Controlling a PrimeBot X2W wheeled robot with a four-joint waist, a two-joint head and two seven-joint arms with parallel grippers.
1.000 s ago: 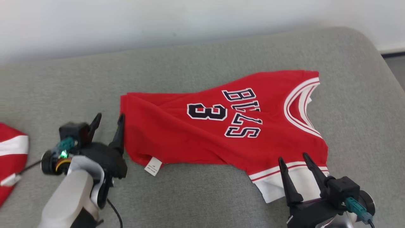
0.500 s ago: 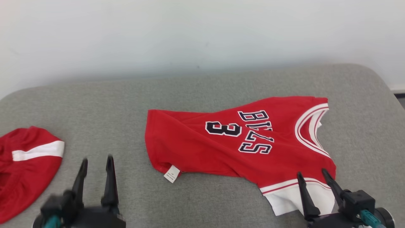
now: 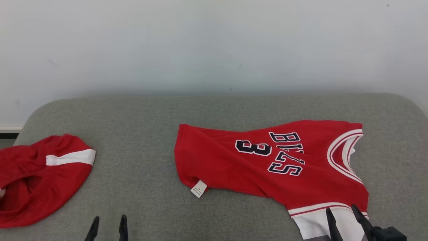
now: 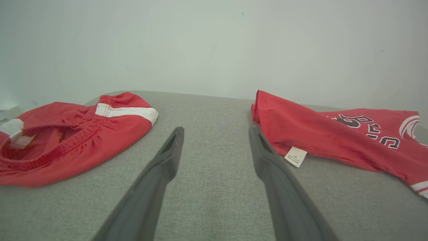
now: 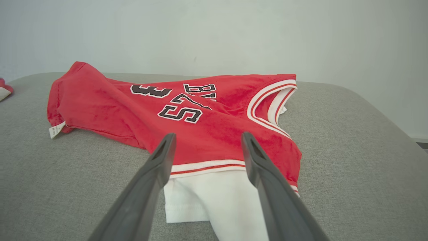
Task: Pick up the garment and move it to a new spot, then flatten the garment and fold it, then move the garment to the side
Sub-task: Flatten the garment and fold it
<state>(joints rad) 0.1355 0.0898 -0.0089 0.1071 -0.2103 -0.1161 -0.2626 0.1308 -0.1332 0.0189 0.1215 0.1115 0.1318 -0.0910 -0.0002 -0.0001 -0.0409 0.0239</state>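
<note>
The red jersey (image 3: 234, 164) needs to be spread flat before folding, so my right gripper should next grab it by its white end (image 3: 321, 223).
The garment, a red jersey (image 3: 234, 164) with a black "3" and white trim, lies spread and creased on the grey cushion (image 3: 147, 134), collar to the right. Its white sleeve (image 3: 317, 226) points toward me. My right gripper (image 3: 341, 211) is open at the bottom right, its fingertips just over that sleeve's edge; the right wrist view shows the jersey (image 5: 140, 107) beyond the open right gripper (image 5: 208, 135), nothing held. My left gripper (image 3: 109, 221) is open at the bottom left, over bare cushion. In the left wrist view the left gripper (image 4: 215, 130) stands between the jersey (image 4: 317, 130) and the shorts.
A second red garment, shorts with a white stripe (image 3: 40, 180), lies crumpled at the cushion's left end, also seen as shorts (image 4: 77, 134). A pale wall (image 3: 214, 50) rises behind the cushion. The cushion's rounded edges fall off at left and right.
The head camera has tilted up, so everything sits lower in view. My left gripper has drawn back from the jersey's hem edge toward me. The jersey lies as before.
</note>
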